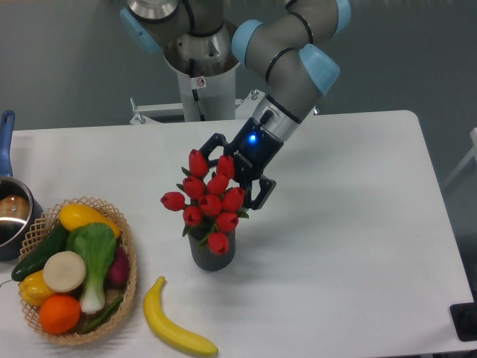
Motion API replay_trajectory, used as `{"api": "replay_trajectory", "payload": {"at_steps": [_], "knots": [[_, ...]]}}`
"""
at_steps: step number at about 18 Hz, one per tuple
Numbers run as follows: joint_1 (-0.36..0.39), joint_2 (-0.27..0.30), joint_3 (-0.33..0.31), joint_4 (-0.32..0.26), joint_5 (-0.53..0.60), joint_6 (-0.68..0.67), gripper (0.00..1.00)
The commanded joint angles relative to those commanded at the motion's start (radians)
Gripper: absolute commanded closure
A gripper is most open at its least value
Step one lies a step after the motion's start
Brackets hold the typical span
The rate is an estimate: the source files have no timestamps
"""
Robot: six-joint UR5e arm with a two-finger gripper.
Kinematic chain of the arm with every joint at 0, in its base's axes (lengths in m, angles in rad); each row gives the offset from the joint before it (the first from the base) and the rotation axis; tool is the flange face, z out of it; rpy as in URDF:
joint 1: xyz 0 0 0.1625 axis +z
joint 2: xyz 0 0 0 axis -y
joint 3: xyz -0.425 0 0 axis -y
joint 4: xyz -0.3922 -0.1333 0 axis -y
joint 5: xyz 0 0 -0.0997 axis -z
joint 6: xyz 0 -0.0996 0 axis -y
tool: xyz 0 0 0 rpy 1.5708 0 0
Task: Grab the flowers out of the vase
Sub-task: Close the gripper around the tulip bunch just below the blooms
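Next, my gripper grabs the flowers (209, 201) just below their red tulip heads and lifts them out of the dark grey vase (212, 254).
A bunch of red tulip flowers (209, 201) stands upright in a small dark grey ribbed vase (212, 254) near the middle of the white table. My gripper (227, 182) hangs open right behind the top of the bunch, its black fingers (258, 195) spread to either side of the upper right buds. One finger shows at the right of the buds, the other near the top bud at the left. Part of the gripper is hidden behind the flowers. Nothing is clamped between the fingers.
A wicker basket (127, 287) of vegetables and fruit sits at the front left. A yellow banana (173, 325) lies in front of the vase. A blue-handled pot (10, 209) stands at the left edge. The robot base (200, 67) is behind.
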Motion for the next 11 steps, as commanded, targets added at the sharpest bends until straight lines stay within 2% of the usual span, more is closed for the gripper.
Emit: {"api": "replay_trajectory", "payload": {"at_steps": [11], "knots": [[0.003, -0.035, 0.009, 0.005, -0.101, 0.003, 0.0]]}}
